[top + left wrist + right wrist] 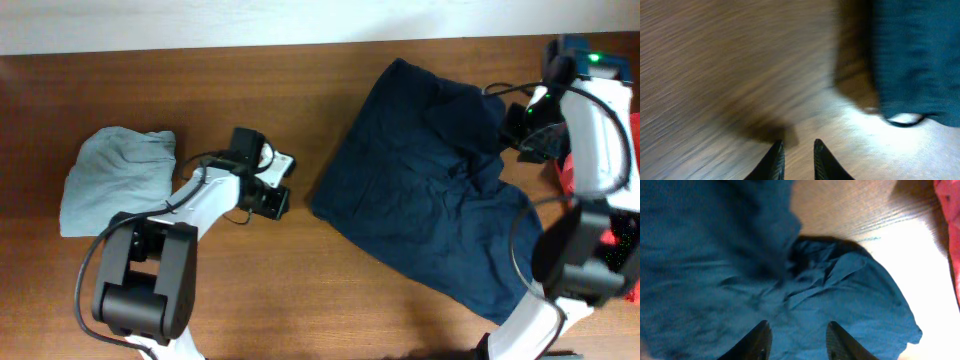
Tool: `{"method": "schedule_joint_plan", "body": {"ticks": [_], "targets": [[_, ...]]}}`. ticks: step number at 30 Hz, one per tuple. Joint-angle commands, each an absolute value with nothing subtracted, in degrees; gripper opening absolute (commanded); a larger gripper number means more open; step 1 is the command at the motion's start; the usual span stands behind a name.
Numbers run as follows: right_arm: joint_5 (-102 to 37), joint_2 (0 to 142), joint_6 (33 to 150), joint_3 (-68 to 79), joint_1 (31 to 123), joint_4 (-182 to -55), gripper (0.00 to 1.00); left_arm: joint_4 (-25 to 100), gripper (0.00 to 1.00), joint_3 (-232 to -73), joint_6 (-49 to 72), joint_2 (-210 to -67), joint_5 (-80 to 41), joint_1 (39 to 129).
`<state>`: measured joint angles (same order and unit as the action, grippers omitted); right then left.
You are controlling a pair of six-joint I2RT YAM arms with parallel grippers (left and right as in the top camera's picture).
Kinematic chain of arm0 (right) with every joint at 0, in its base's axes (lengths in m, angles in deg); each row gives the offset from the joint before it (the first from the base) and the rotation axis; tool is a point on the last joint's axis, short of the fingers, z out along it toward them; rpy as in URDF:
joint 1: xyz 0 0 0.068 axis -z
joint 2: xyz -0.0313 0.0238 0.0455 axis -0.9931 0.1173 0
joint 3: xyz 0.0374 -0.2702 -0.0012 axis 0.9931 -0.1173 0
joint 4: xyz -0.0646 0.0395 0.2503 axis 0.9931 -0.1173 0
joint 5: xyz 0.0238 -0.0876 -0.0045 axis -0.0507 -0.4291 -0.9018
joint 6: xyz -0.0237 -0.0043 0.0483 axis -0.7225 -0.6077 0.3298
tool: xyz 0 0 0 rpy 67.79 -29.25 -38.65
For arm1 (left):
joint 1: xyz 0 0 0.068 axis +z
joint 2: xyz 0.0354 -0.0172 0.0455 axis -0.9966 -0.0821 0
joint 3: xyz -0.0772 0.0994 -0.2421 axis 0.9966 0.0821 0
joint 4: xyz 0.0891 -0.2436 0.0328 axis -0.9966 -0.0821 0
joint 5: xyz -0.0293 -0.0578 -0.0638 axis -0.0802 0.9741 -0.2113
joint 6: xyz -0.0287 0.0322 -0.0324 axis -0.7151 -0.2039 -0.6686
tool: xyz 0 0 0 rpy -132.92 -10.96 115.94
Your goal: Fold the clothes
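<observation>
The far part of the navy garment (430, 190) should be left for my right gripper. My left gripper should grab the nearest corner edge (318, 207) of the garment next, to fold it.
A dark navy garment (430, 190) lies spread and wrinkled on the right half of the wooden table. A folded grey-blue garment (115, 175) lies at the left. My left gripper (275, 195) hovers low over bare wood between the two, its fingers (796, 152) slightly apart and empty. The navy garment's edge (915, 60) shows at the upper right of the left wrist view. My right gripper (515, 125) is over the navy garment's far right part, its fingers (797, 335) open and empty above the creased cloth (740, 280).
A red cloth (570, 175) lies at the table's right edge beside the right arm, and shows in the right wrist view (950, 230). Bare wood (250, 90) runs along the far side and at the front left.
</observation>
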<state>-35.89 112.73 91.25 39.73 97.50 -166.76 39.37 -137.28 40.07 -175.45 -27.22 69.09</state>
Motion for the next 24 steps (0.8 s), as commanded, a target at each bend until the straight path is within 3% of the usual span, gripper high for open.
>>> {"method": "schedule_joint_plan", "body": {"ticks": [1, 5, 11, 15, 21, 24], "targets": [[-31.85, 100.36, 87.30, 40.01, 98.68, -167.92, 0.49, 39.39, 0.24, -138.96, 47.61, -176.17, -23.92, 64.95], [-30.67, 93.71, 87.93, 40.01, 98.73, -171.72, 0.69, 40.20, 0.31, -139.01, 47.92, -176.19, -28.10, 61.52], [-25.90, 93.30, 88.04, 36.91, 98.66, -178.39, 0.73, 43.98, 0.60, -138.99, 47.90, -176.19, -30.41, 60.95], [-21.27, 93.30, 86.92, 28.95, 98.66, -178.33, 0.83, 46.01, 0.72, -138.99, 47.61, -176.21, -30.30, 60.93], [-20.66, 93.30, 86.97, 17.59, 98.66, -174.89, 0.83, 45.58, 0.71, -138.99, 40.45, -176.21, -27.57, 60.89], [-20.31, 93.30, 86.97, 14.70, 98.66, -173.84, 0.82, 46.01, 0.63, -138.99, 37.95, -176.21, -24.05, 60.89]]}}
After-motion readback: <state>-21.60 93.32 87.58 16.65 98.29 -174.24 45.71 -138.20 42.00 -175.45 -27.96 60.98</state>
